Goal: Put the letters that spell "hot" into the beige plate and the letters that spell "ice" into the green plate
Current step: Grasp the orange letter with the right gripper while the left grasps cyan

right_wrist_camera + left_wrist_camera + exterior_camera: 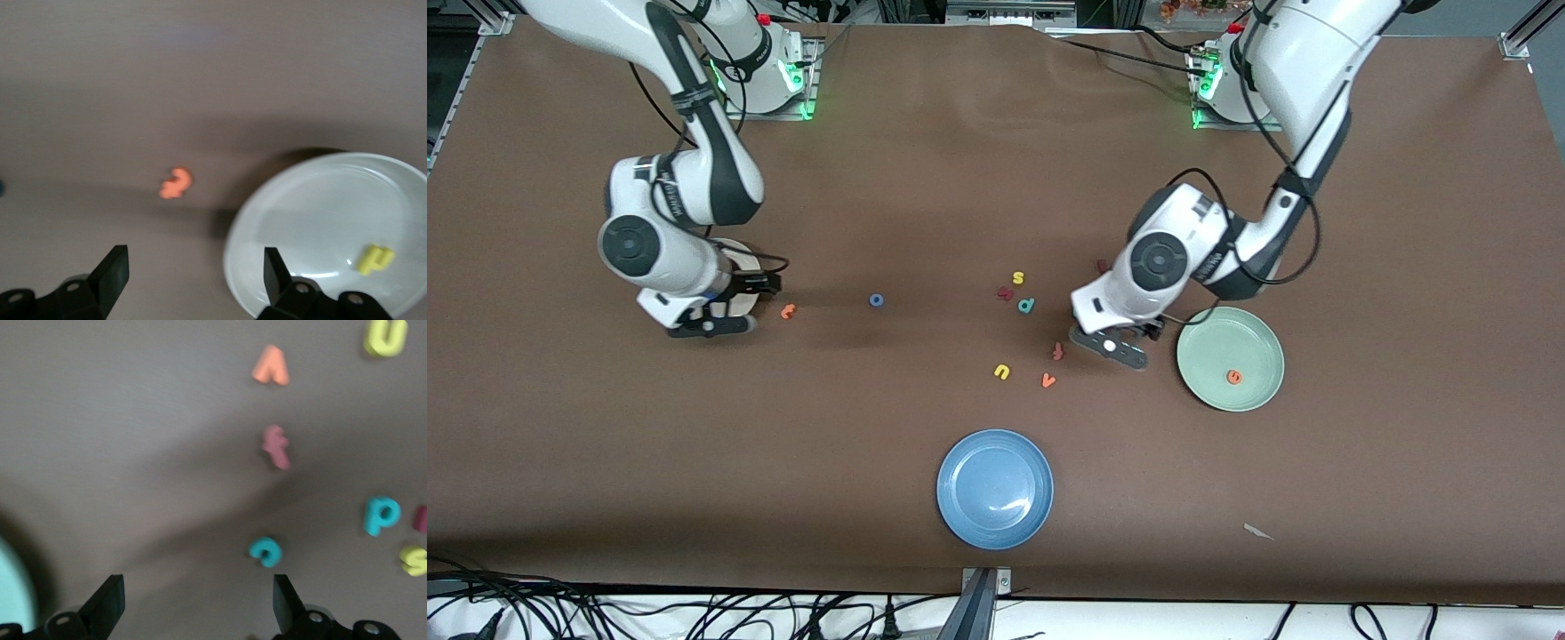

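Note:
The left gripper will next grab the teal c by its rounded outer curve (267, 543), so that it can spell "ice" in the green plate (13, 590).
The beige plate (320, 213) lies under my right gripper (193, 273), which is open above its rim (749, 260). A yellow h (375, 259) rests in that plate. An orange t (787, 311) lies on the table just beside the plate, and a blue o (877, 300) sits toward the middle. The green plate (1258, 342) holds an orange e (1234, 377). My left gripper (199, 603) hangs open and empty over the table beside the green plate, with a teal c (265, 551) close to one finger. A dark red piece (1005, 292) lies by the teal p.
Loose letters sit mid-table: yellow s (1017, 278), teal p (1026, 305), red-orange f (1058, 351), yellow u (1002, 372), orange v (1048, 380). A blue plate (995, 488) lies nearest the front camera. Another dark red bit (1101, 265) shows beside the left arm.

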Action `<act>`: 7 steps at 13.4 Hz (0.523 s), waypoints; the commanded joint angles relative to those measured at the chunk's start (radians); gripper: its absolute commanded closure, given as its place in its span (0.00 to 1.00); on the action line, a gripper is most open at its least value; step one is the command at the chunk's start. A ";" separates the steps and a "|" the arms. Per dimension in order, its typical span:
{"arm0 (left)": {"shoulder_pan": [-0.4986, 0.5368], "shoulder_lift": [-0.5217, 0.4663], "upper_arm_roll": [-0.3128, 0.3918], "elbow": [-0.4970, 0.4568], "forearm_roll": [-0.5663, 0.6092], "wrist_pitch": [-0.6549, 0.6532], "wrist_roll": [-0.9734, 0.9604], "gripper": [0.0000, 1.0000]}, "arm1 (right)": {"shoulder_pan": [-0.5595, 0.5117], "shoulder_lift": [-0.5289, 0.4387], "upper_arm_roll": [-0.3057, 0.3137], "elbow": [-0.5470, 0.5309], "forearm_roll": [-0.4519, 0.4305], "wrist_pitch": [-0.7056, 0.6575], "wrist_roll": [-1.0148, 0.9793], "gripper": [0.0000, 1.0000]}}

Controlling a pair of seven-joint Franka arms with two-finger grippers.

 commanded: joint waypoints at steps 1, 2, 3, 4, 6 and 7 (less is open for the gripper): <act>-0.028 0.034 -0.016 -0.033 0.026 0.066 -0.008 0.10 | 0.001 0.057 0.011 -0.006 0.011 0.069 -0.021 0.12; -0.031 0.036 -0.016 -0.049 0.030 0.090 -0.006 0.14 | 0.001 0.074 0.012 -0.014 0.011 0.103 -0.021 0.12; -0.038 0.043 -0.016 -0.057 0.051 0.107 -0.006 0.18 | 0.001 0.086 0.011 -0.017 0.008 0.117 -0.030 0.12; -0.038 0.054 -0.016 -0.058 0.103 0.115 -0.006 0.21 | 0.001 0.095 0.012 -0.017 0.002 0.128 -0.047 0.12; -0.038 0.066 -0.016 -0.057 0.132 0.139 -0.006 0.22 | 0.009 0.118 0.018 -0.017 0.002 0.166 -0.060 0.12; -0.038 0.066 -0.016 -0.058 0.139 0.141 -0.005 0.25 | 0.009 0.127 0.018 -0.018 0.002 0.175 -0.063 0.13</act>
